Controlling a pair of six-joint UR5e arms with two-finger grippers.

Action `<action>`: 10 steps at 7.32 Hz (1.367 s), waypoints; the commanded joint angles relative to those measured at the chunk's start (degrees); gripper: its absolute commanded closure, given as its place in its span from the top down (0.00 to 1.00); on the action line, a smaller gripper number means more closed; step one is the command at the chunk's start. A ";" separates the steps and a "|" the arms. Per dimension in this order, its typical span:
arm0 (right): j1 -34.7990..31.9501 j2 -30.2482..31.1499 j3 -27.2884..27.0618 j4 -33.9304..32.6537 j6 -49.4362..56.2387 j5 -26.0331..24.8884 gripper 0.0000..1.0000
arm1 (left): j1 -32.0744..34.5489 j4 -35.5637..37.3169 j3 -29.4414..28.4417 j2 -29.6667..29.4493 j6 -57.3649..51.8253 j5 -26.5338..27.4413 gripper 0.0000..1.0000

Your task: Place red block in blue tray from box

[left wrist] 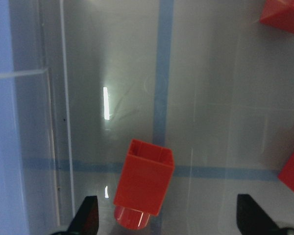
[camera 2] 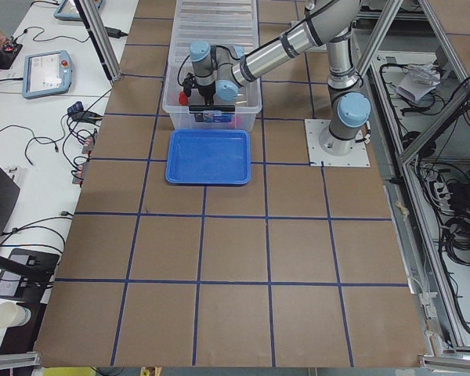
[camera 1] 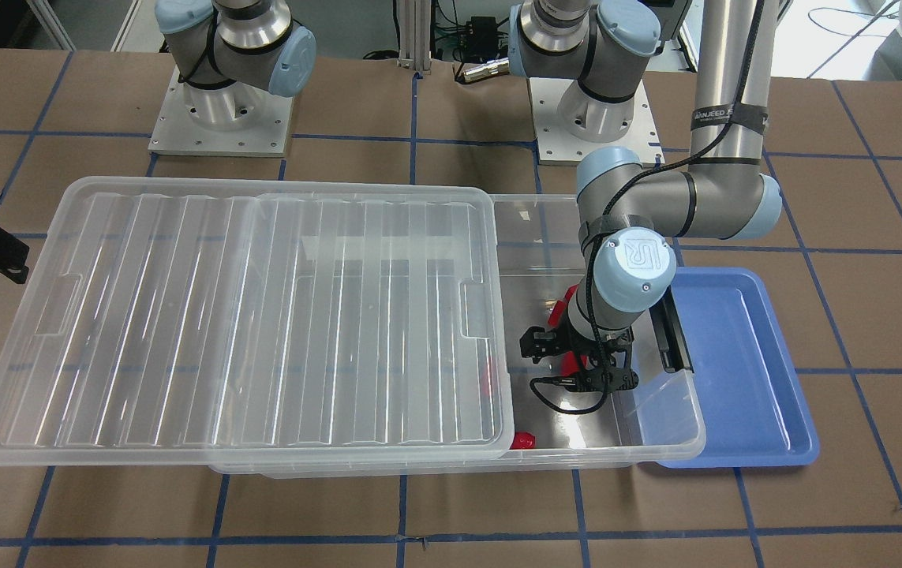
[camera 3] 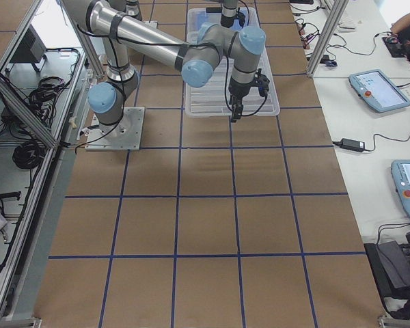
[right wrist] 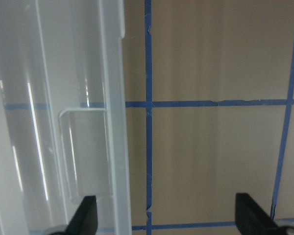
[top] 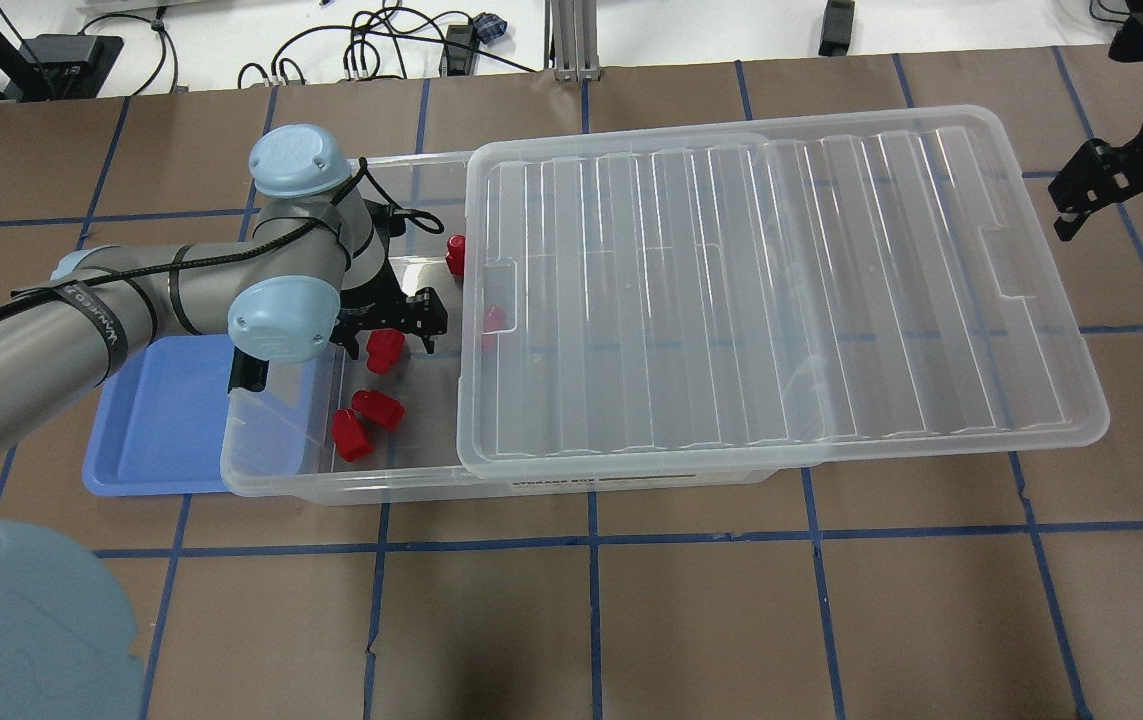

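The red block needs to go in the blue tray (left wrist: 5, 147), so my left gripper should grab the red block's square body (left wrist: 145, 179) next.
The clear box (top: 381, 488) has its ribbed lid (top: 761, 290) slid aside, so the left end is uncovered. Several red blocks lie on its floor. My left gripper (top: 388, 332) is open inside the box, just above one red block (top: 384, 350). In the left wrist view this block (left wrist: 144, 178) lies with its round stud toward the picture's bottom edge, between the fingertips (left wrist: 88, 218) and nearer the left one. The blue tray (top: 161, 420) lies empty against the box's left end. My right gripper (top: 1121, 190) is open and empty above the table, past the lid's right edge.
Two more red blocks (top: 366, 420) lie near the box's front wall, one (top: 454, 253) at the back, one (top: 493, 320) under the lid's edge. The lid overhangs the box on the right. The black latch bar (camera 1: 671, 339) is on the tray-side end wall.
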State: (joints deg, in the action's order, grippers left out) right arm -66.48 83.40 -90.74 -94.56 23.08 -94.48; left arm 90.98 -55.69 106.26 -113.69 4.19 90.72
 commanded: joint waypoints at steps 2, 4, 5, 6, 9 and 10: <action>-0.23 2.29 0.83 4.65 -0.32 0.17 1.00 | -0.01 3.55 0.35 -0.83 -0.15 0.07 0.81; -0.23 2.55 0.83 4.74 -0.15 0.52 1.00 | -0.10 6.56 0.52 -0.92 -2.07 0.16 0.82; -0.23 2.47 1.00 4.74 -0.06 0.09 1.00 | -0.19 6.65 0.35 -1.01 -2.17 0.16 0.80; -0.23 2.55 1.01 4.74 -0.06 0.08 1.00 | -0.19 6.82 0.52 -1.01 -2.08 1.03 0.49; -0.05 1.68 0.22 3.95 0.47 0.61 1.00 | -0.10 6.38 1.31 -0.66 -1.73 4.20 0.18; -0.05 1.67 0.22 4.03 0.38 0.87 1.00 | -0.10 6.21 0.88 -0.14 -1.73 4.11 0.11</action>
State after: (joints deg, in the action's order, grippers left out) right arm -66.56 85.30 -90.40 -90.46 23.46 -93.94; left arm 90.87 -49.32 107.32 -114.33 2.41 94.80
